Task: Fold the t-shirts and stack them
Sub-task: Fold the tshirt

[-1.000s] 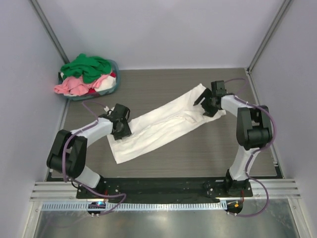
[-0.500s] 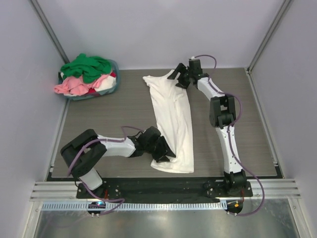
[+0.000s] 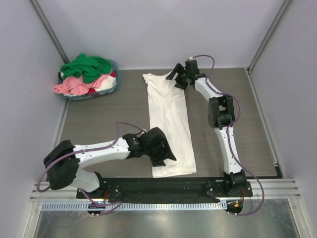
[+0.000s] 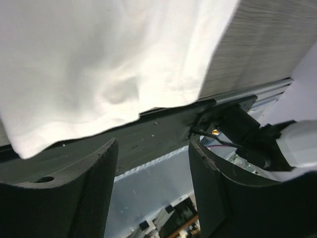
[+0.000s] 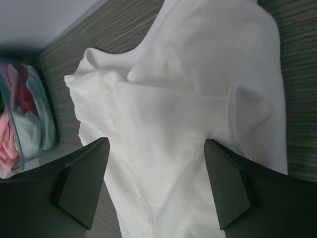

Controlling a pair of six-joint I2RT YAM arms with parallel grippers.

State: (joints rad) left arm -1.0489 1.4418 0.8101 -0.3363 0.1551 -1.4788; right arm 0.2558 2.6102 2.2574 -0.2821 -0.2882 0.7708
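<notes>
The white t-shirt needs a fold toward its collar. My right gripper should grab the t-shirt's hem corner opposite my left gripper's corner next, so that I can then fold it.
A large white t-shirt [image 3: 169, 119] lies folded lengthwise in a long strip from the table's back to its front edge. My left gripper [image 3: 166, 155] is open and empty beside the strip's near left edge; its wrist view shows the shirt's hem [image 4: 99, 64] above the fingers. My right gripper [image 3: 175, 79] is open and empty over the shirt's far end, the collar and sleeve [image 5: 168, 99] between its fingers. Green, pink and red t-shirts [image 3: 86, 74] are piled in the basket.
The blue-grey round basket [image 3: 113, 88] stands at the back left corner, also in the right wrist view [image 5: 47, 134]. The black base rail [image 3: 163, 186] runs along the table's front edge. Grey walls close in the sides and back.
Both grippers have let go of the shirt, which now lies as a straighter strip. The left gripper has moved right and risen; the right has lifted a little at the far end.
</notes>
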